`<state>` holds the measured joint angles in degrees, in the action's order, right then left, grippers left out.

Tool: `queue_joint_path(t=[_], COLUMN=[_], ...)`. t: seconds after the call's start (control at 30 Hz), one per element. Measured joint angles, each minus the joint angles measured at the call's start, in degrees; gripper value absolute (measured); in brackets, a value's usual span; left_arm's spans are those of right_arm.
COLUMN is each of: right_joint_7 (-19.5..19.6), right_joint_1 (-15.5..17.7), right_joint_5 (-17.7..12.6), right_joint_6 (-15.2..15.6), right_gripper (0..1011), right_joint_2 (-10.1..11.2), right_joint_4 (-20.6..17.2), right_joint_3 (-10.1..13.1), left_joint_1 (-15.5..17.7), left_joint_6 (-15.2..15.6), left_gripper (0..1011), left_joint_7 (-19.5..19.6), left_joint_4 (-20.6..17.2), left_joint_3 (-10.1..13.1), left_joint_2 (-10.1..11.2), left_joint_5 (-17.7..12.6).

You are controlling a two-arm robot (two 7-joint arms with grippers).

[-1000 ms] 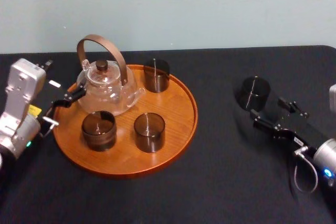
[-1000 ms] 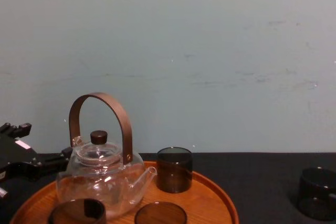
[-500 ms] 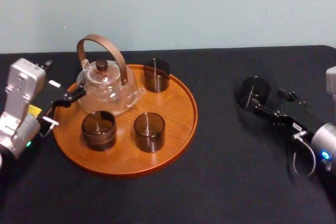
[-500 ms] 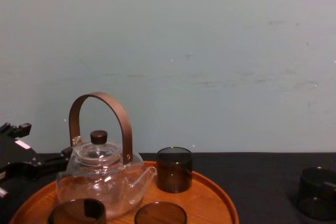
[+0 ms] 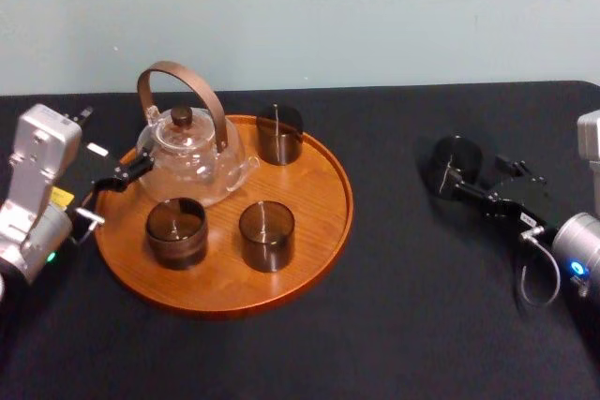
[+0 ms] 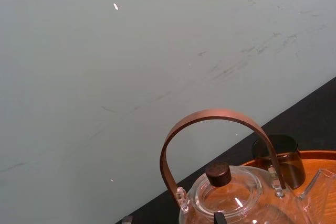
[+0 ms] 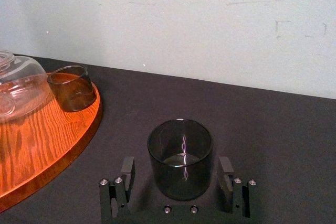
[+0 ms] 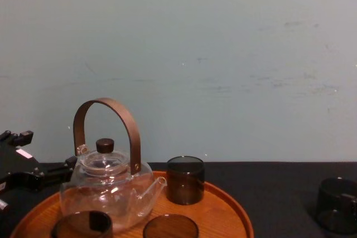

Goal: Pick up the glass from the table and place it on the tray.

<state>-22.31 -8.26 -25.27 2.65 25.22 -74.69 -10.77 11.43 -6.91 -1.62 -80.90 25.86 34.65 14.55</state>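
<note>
I should next take hold of the dark glass by its smooth side [image 8: 333,213] with my right gripper, so that I can set the glass on the round wooden tray [image 8: 220,210].
A dark smoked glass [image 5: 455,164] stands on the black-clothed table [image 5: 403,325], to the right of the round wooden tray [image 5: 319,231]. My right gripper [image 5: 475,175] is open around it. In the right wrist view the glass [image 7: 181,156] stands between the two fingers [image 7: 127,171] with a gap on each side, the right gripper [image 7: 176,165] low at table height. The chest view shows the glass [image 8: 334,204] at its lower right. My left gripper [image 5: 112,192] is parked, open, at the tray's left rim beside the teapot.
On the tray stand a glass teapot [image 5: 192,161] with a brown arched handle and three dark glasses [image 5: 279,133], [image 5: 176,231], [image 5: 266,235]. Bare wood lies on the tray's right part. Black cloth stretches between the tray and the glass. A pale wall runs behind the table.
My right gripper has moved forward and leftward to the glass, so its fingers now flank it. The glass has not moved. The left arm is still.
</note>
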Motion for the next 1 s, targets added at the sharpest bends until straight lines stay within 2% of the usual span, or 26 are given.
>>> queue_joint_path(t=[0.3,1.0], right_joint_7=[-0.45,-1.56], right_joint_1=[-3.06,-8.26], right_joint_5=[0.34,2.09], right_joint_6=[0.67,1.42], right_gripper=[1002,1002], right_joint_2=[-0.67,-1.83], right_joint_4=[3.59,8.77], right_joint_3=[-0.8,-2.87], left_joint_1=[0.0,0.0], left_joint_6=[0.0,0.0], left_gripper=[1001,1001], left_joint_7=[0.0,0.0], left_joint_4=[0.0,0.0], left_joint_3=[0.0,0.0], left_joint_2=[0.0,0.0], left_joint_5=[0.0,0.0])
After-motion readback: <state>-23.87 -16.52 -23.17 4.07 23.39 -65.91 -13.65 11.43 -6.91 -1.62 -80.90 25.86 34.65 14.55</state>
